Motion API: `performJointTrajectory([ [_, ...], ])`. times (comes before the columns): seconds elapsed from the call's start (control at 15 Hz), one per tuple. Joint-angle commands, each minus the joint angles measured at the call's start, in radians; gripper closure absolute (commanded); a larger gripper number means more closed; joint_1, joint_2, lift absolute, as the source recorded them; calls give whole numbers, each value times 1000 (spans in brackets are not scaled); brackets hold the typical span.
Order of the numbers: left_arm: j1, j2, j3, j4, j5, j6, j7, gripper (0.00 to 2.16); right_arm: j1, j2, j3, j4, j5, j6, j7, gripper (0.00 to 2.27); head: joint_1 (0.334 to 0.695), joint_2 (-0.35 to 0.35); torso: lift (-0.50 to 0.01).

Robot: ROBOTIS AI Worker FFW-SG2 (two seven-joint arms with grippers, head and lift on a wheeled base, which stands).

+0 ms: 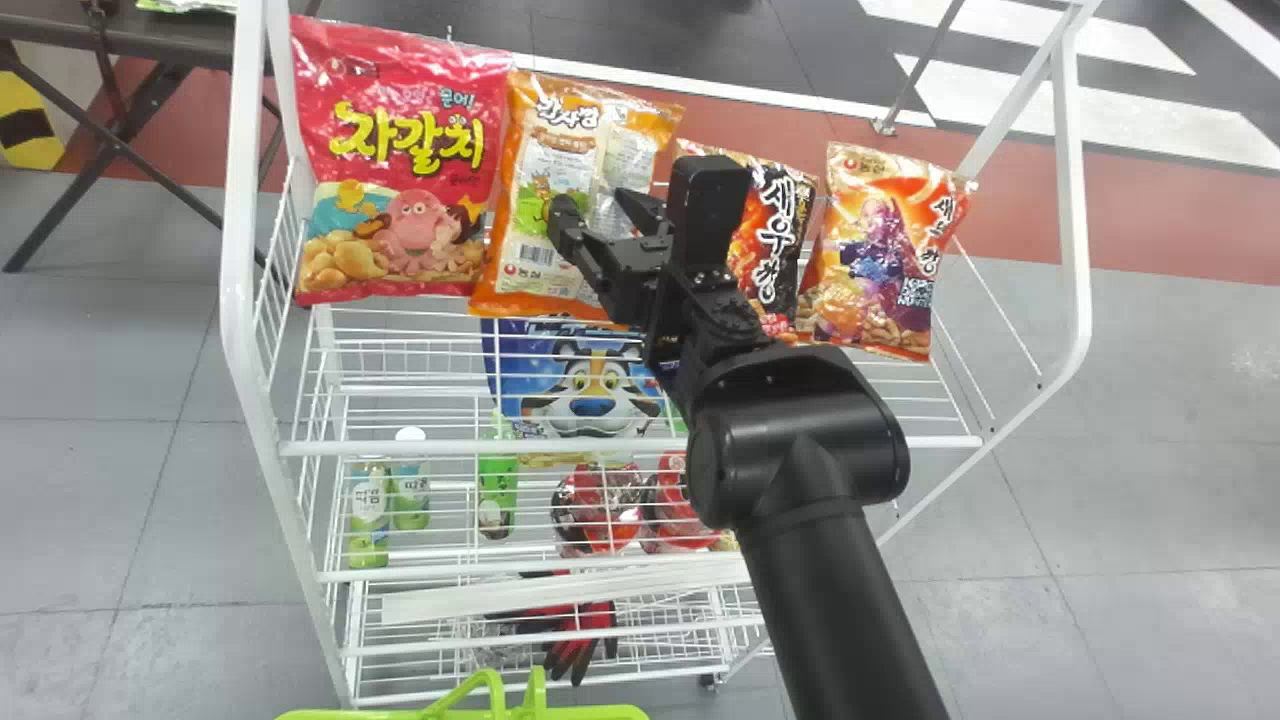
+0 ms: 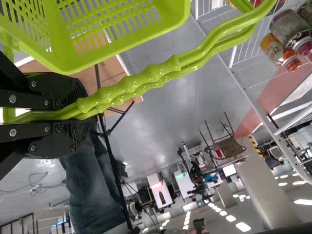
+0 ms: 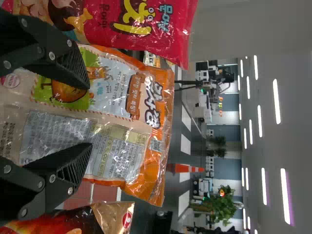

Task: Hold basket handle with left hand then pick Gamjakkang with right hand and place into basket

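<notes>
My right gripper next needs to pinch the Gamjakkang bag by the loose film along its back seam (image 1: 602, 174), as other snack bags stand close beside its edges.
My right gripper (image 1: 597, 207) is over the orange Gamjakkang bag (image 1: 548, 170) on the rack's top level. Seen from the right wrist, the gripper (image 3: 89, 115) has its fingers spread in front of the upright bag (image 3: 119, 92), one on either side of its back seam; whether they touch the film I cannot tell. In the left wrist view my left gripper (image 2: 78, 115) is closed around the paired handles (image 2: 156, 74) of the green basket (image 2: 131, 46). The basket's rim (image 1: 590, 713) lies along the bottom edge of the head view.
A pink-red snack bag (image 1: 405, 160) stands left of the Gamjakkang; a dark shrimp snack bag (image 1: 775, 235) and an orange-red one (image 1: 885, 250) stand to its right. The white wire rack (image 1: 630, 447) holds bottles and other packs on lower shelves.
</notes>
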Motion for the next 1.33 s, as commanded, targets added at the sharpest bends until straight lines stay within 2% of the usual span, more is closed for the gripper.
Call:
performJointTrajectory([
  [0.0,-9,1,-1,11,5,0,0,2145,2,1,12,10,10,-50,1,2246,695,-258,-18],
  [0.27,-12,1,-1,16,10,3,3,2145,52,1,25,-5,35,-209,-30,2243,695,-245,-18],
  [0.53,-6,1,-1,5,8,3,6,2145,107,1,25,-80,56,-218,-82,2243,695,-255,-18],
  [0.67,-4,1,-2,-1,7,3,6,2145,159,1,22,-163,56,-206,-82,2243,695,-264,-18],
  [1.0,-1,4,-7,-12,4,3,6,2145,266,-32,12,-355,8,-90,-37,2243,695,-286,-18],
  [1.27,8,4,-7,-20,2,3,5,2145,407,-86,-7,-571,-21,36,-17,2243,695,-310,-18],
])
